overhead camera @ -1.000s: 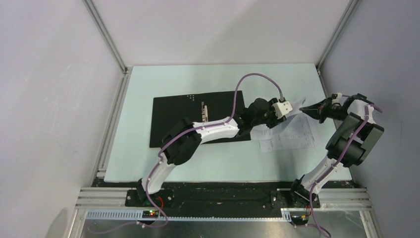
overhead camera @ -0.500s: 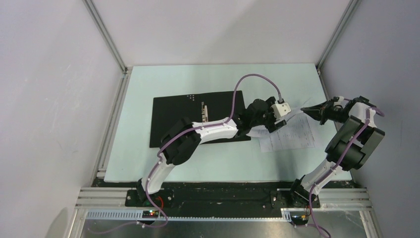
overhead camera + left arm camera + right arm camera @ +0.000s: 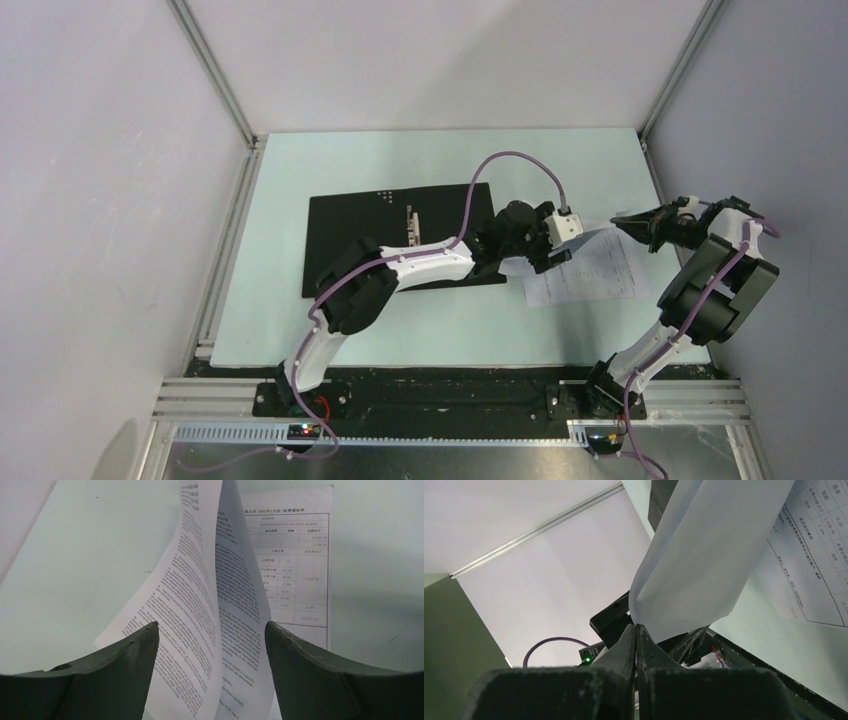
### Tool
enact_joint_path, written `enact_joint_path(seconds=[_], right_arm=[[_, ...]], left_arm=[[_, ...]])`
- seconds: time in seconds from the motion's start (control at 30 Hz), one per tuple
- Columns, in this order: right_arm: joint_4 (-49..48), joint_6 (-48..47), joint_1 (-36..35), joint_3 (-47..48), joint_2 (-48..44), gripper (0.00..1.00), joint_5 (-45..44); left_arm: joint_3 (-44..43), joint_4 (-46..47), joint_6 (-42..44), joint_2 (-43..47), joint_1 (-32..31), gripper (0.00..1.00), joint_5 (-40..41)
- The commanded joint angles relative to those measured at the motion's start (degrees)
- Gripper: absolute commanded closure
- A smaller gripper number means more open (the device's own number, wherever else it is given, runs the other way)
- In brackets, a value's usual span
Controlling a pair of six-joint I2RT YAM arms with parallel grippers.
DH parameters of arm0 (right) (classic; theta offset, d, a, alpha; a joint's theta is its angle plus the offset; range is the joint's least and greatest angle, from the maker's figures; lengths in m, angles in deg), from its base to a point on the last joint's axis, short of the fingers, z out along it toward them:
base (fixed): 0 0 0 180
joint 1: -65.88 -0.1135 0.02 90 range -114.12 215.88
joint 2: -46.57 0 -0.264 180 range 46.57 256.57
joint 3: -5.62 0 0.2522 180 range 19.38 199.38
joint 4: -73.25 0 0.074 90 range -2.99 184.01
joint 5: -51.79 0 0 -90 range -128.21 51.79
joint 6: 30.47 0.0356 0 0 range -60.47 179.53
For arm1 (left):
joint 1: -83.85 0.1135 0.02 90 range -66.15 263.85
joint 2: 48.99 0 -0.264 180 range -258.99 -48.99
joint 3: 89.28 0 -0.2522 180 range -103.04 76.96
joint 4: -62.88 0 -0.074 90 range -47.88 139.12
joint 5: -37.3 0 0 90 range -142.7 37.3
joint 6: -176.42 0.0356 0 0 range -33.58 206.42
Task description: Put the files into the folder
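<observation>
Next, the left gripper pinches the raised sheet by its upright edge (image 3: 574, 243). That leaves the rest free to lay flat into the folder (image 3: 360, 245).
The folder (image 3: 360, 245) lies open on the table, black inside up, left of centre. One printed sheet of the files (image 3: 590, 278) lies flat to its right, also seen in the left wrist view (image 3: 300, 555). Two more sheets (image 3: 200, 610) are lifted and curl upright. My right gripper (image 3: 622, 220) is shut on their corner (image 3: 704, 555), fingertips pressed together (image 3: 635, 627). My left gripper (image 3: 552, 252) is open; its fingers (image 3: 125, 670) stand on either side of the raised sheets without touching them.
The pale green table (image 3: 330, 320) is boxed in by white walls and aluminium posts (image 3: 215, 70). The right arm's elbow (image 3: 725, 280) hangs near the right wall. A metal clip strip (image 3: 411, 222) runs along the folder's middle.
My left gripper has opened wider and drawn slightly left, towards the folder. The right gripper still holds the lifted sheets in nearly the same place.
</observation>
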Motion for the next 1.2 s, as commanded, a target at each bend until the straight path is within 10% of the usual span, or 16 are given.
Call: enact_joint_path(seconds=[0.0, 0.37, 0.67, 0.8, 1.17], right_arm=[[2.3, -1.3, 0.2, -0.1, -1.5, 1.00, 2.4], [7.7, -7.1, 0.2, -4.5, -3.8, 1.00, 3.3], [2.9, -2.5, 0.4, -4.3, -2.7, 1.00, 3.5], [3.3, -3.6, 0.6, -4.3, -2.6, 1.00, 3.2], [9.6, -17.4, 0.8, 17.8, -3.3, 0.28, -18.5]], left_arm=[[-1.8, -0.1, 4.4, 2.6, -0.1, 0.19, 3.0], [-8.2, -0.3, 10.2, -3.8, -1.0, 0.68, 5.6], [-8.1, -1.9, 11.4, -3.1, -0.5, 0.76, -2.5], [-8.7, -2.1, 11.6, -3.5, -0.5, 0.98, -3.2], [-16.6, -10.4, -4.6, 2.4, 2.6, 1.00, 11.4]])
